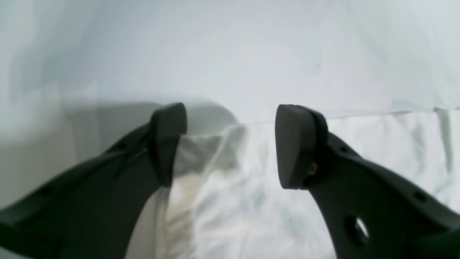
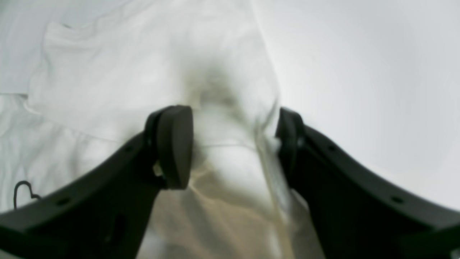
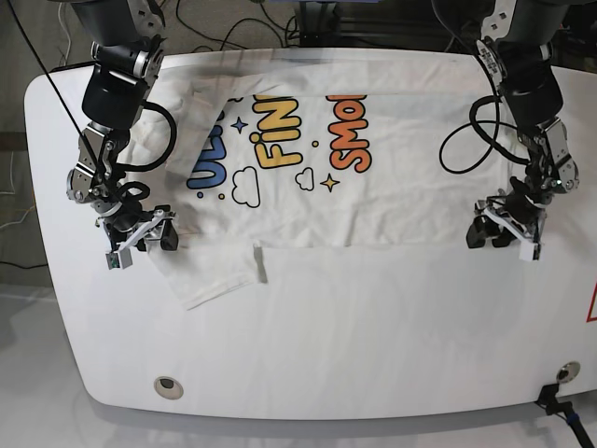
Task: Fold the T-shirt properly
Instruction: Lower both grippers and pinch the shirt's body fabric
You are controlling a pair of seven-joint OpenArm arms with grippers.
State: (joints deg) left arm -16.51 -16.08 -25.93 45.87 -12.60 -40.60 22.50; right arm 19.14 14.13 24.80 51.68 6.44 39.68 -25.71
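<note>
It is time for my left gripper to close, and it would hold the T-shirt's corner: both fingers reach down to table level on either side of its raised fold.
The white T-shirt lies spread on the table with its colourful print face up, and one sleeve sticks out toward the front. My right gripper is at the shirt's left edge in the base view. In its wrist view the right gripper straddles a raised ridge of the T-shirt, with the jaws still apart. My left gripper is at the shirt's right edge. The left gripper stands wide open over a corner of the T-shirt, holding nothing.
The white table has rounded corners and bare surface in front of the shirt. A small round hole is near the front left and a black connector at the front right. Cables hang behind the back edge.
</note>
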